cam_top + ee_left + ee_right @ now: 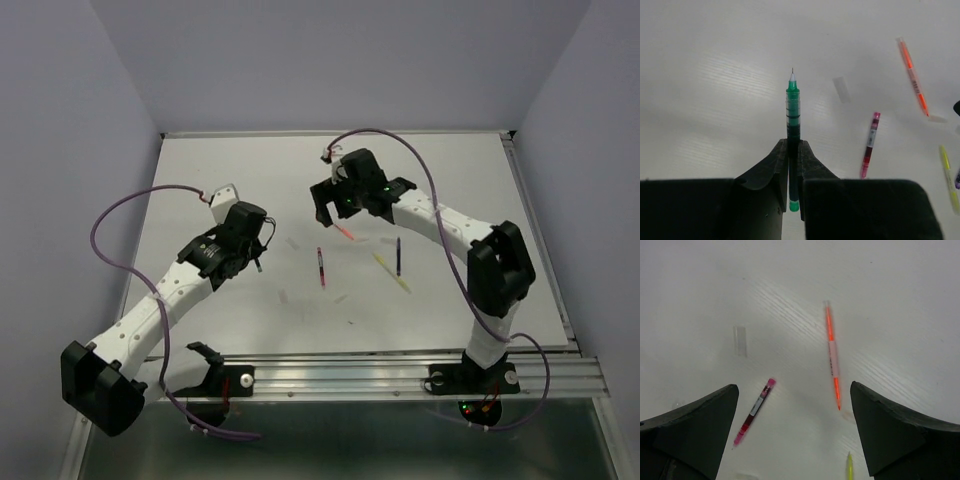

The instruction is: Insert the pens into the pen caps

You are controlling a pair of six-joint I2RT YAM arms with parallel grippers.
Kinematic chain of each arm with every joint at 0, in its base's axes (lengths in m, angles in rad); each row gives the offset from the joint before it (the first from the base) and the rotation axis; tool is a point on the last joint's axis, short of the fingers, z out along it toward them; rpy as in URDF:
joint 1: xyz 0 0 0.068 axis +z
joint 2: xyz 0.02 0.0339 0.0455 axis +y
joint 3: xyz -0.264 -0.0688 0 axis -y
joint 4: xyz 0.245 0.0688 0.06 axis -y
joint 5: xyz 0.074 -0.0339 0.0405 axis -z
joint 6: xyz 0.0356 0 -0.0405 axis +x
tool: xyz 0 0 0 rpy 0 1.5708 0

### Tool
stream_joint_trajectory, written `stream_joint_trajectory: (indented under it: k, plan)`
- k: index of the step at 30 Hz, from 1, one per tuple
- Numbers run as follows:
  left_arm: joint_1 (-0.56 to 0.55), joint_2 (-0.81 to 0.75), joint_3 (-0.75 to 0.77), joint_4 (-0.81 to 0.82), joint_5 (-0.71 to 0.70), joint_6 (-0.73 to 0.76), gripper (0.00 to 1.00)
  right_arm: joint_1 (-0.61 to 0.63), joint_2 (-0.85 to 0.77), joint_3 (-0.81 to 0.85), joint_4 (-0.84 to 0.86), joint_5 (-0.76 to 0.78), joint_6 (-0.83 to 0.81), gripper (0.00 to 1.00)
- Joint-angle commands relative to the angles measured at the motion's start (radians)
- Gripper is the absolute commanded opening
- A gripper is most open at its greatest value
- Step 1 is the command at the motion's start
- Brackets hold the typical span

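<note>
The pale pen cap needs its open end free to insert the green pen (793,112), so my right gripper should grab its long sides next.
My left gripper (252,252) is shut on a dark green pen (793,112), whose fine tip points forward above the table; the gripper also shows in its wrist view (793,146). My right gripper (335,208) is open and empty, hovering over the table between the red pen (754,411) and the orange-pink pen (832,354); it also shows in its wrist view (794,386). From above, the red pen (321,267), orange-pink pen (345,232), yellow pen (392,271) and dark blue pen (398,256) lie mid-table. One pale pen cap (841,90) lies to the right of the green pen's tip, and it shows again in the right wrist view (740,341).
More faint caps lie on the table (284,296), (341,297). A metal rail (400,372) runs along the near edge. Purple-grey walls close in the left, right and back sides.
</note>
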Motion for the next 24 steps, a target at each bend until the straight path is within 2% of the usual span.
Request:
stream_joint_trajectory:
  k: [1,4,10,11,16,24]
  plan:
    - [0.029,-0.098,-0.066,-0.042,-0.003,-0.048,0.00,0.099,0.126,0.146,-0.011,-0.048,-0.130,0.99]
    - [0.041,-0.143,-0.101,-0.035,0.019,-0.054,0.00,0.166,0.209,0.185,-0.007,-0.046,-0.176,0.95]
    - [0.048,-0.166,-0.138,-0.039,0.050,-0.062,0.00,0.237,0.356,0.277,-0.002,-0.009,-0.188,0.79]
    - [0.050,-0.175,-0.147,-0.041,0.050,-0.063,0.00,0.246,0.372,0.304,0.001,-0.003,-0.179,0.72]
    - [0.053,-0.201,-0.162,-0.041,0.071,-0.057,0.00,0.268,0.464,0.374,0.002,0.069,-0.157,0.54]
    - [0.055,-0.217,-0.179,-0.019,0.094,-0.053,0.00,0.277,0.515,0.417,0.002,0.190,-0.151,0.47]
